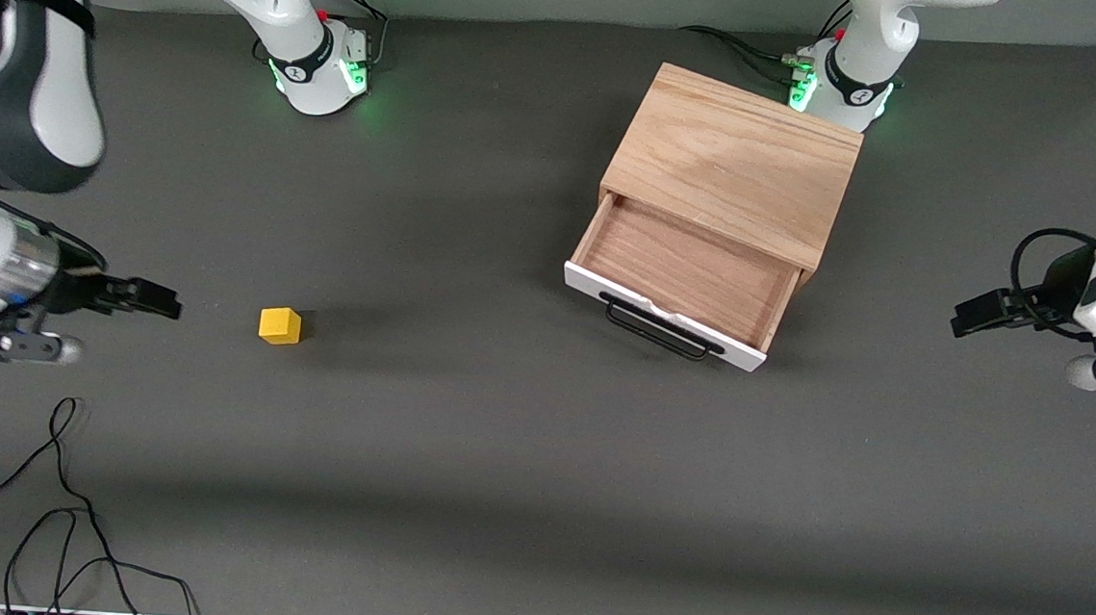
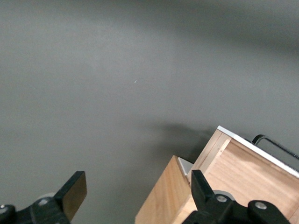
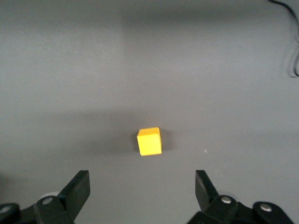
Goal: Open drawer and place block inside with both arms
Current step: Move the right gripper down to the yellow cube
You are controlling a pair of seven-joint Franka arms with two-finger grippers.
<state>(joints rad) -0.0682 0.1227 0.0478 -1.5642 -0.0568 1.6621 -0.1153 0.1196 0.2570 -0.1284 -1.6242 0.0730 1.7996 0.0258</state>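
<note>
My right gripper will grab the small yellow block by its opposite sides next. Then it can put the block inside the open drawer (image 1: 683, 280).
The light oak box (image 1: 737, 157) stands toward the left arm's end of the table, and its drawer (image 1: 683, 280) is pulled out, showing a bare wood interior (image 2: 252, 172) behind the white front and black wire handle (image 1: 657, 328). The small yellow block (image 1: 280, 325) lies on the grey table toward the right arm's end. My right gripper (image 1: 158, 300) hovers beside the block, open and holding nothing, with the block (image 3: 149, 141) just ahead of its fingertips. My left gripper (image 1: 977, 313) hangs open and empty beside the box, apart from the drawer.
Loose black cables (image 1: 61, 505) lie on the table near the front camera at the right arm's end. The two green-lit arm bases (image 1: 324, 65) stand along the table edge farthest from the front camera, one right next to the box.
</note>
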